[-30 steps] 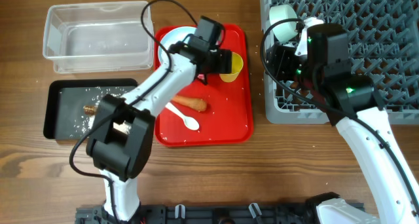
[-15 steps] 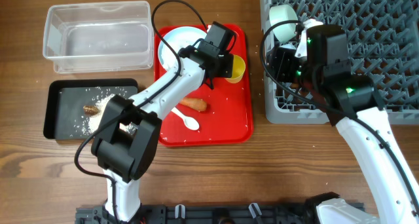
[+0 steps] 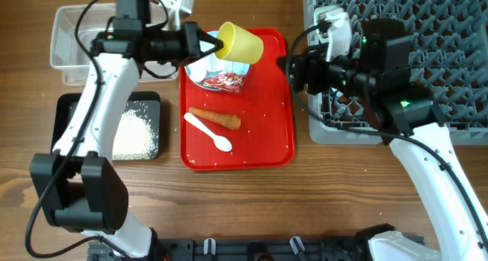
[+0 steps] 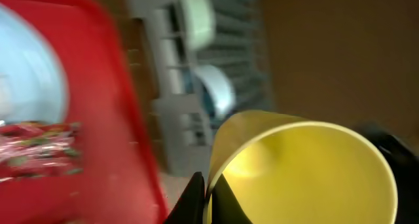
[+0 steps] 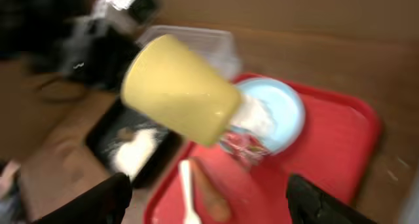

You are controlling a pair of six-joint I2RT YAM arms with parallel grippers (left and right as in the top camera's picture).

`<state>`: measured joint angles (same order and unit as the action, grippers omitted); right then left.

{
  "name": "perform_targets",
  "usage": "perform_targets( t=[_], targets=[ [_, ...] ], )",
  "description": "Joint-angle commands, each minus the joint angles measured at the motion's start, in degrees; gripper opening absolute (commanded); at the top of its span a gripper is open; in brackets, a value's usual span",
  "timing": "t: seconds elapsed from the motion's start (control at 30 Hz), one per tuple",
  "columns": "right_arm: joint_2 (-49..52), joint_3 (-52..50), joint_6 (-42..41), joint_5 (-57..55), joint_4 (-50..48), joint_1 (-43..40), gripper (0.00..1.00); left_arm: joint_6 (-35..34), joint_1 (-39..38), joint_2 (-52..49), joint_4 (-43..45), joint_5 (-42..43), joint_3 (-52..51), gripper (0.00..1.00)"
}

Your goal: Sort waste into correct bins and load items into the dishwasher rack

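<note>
My left gripper pinches the cup's opposite rim, and my right gripper should grab the bottom end of the yellow cup (image 3: 241, 42) to take it for rack loading.
My left gripper (image 3: 214, 45) is shut on the wall of the small yellow cup (image 3: 241, 42), held on its side above the pale blue plate (image 3: 195, 72). One finger is inside the cup (image 4: 308, 171) and one outside, the left gripper (image 4: 206, 192) pinching its rim. A red wrapper (image 3: 223, 80) lies on the plate. The orange carrot (image 3: 216, 118) and white spoon (image 3: 210, 132) lie on the red tray (image 3: 267, 131). My right gripper (image 3: 292, 71) is open over the tray's right edge, facing the cup (image 5: 180, 90). The right gripper (image 5: 208, 185) holds nothing.
The grey rack (image 3: 427, 32) stands at the right with two bowls (image 4: 196, 14) (image 4: 217, 90) in it. The clear tub (image 3: 99, 40) is at the back left. The black tray (image 3: 72, 127) in front of it holds a rice pile (image 3: 137, 133).
The left gripper closed on the yellow cup and lifted it off the tray, tipping it sideways. The right gripper swung left from the rack towards the tray. A wrapper now shows on the plate.
</note>
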<state>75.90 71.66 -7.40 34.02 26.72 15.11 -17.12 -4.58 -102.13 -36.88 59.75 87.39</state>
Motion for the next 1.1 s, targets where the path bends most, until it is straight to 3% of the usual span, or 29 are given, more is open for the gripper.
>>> perform_targets(
  t=[0.0,0.1,0.2,0.33,0.6,0.7,0.9,0.97,1.0,1.03,1.07],
  targets=[
    [0.61,0.0,9.2,21.22,-3.3,0.02,0.79,6.8,2.25,0.66,0.55,22.77,0.74,0.04],
    [0.72,0.0,13.38,27.45,-3.54,0.02,0.82,11.23,3.21,0.66,1.84,30.64,0.74,0.04],
    [1.57,0.0,14.95,26.38,-3.58,0.02,0.85,11.17,3.21,0.66,2.64,30.6,0.74,0.04],
    [3.96,0.0,14.86,23.93,-6.19,0.02,0.99,11.17,2.03,0.66,2.62,30.6,0.74,0.04],
    [8.24,0.0,12.72,30.45,-16.94,0.02,1.0,11.19,-1.27,0.66,2.64,30.58,0.74,0.04],
    [8.24,0.0,11.45,31.39,-17.92,0.02,0.94,11.19,-1.33,0.66,2.64,30.42,0.74,0.04],
    [8.24,0.0,11.28,35.54,-18.99,0.02,0.66,11.15,-1.33,0.66,2.64,29.75,0.74,0.04],
    [8.24,0.0,11.28,35.54,-19.06,0.02,0.64,11.15,-1.33,0.66,2.64,29.14,0.74,0.04],
    [8.24,0.0,11.26,35.54,-19.12,0.02,0.63,11.15,-1.31,0.66,2.62,28.33,0.74,0.08],
    [8.24,0.0,11.28,35.52,-19.12,0.02,0.61,11.15,-1.33,0.66,2.62,27.5,0.74,0.22],
    [8.24,0.0,11.26,35.52,-19.08,0.02,0.61,11.13,-1.33,0.66,2.62,27.17,0.74,0.28]
  ],
)
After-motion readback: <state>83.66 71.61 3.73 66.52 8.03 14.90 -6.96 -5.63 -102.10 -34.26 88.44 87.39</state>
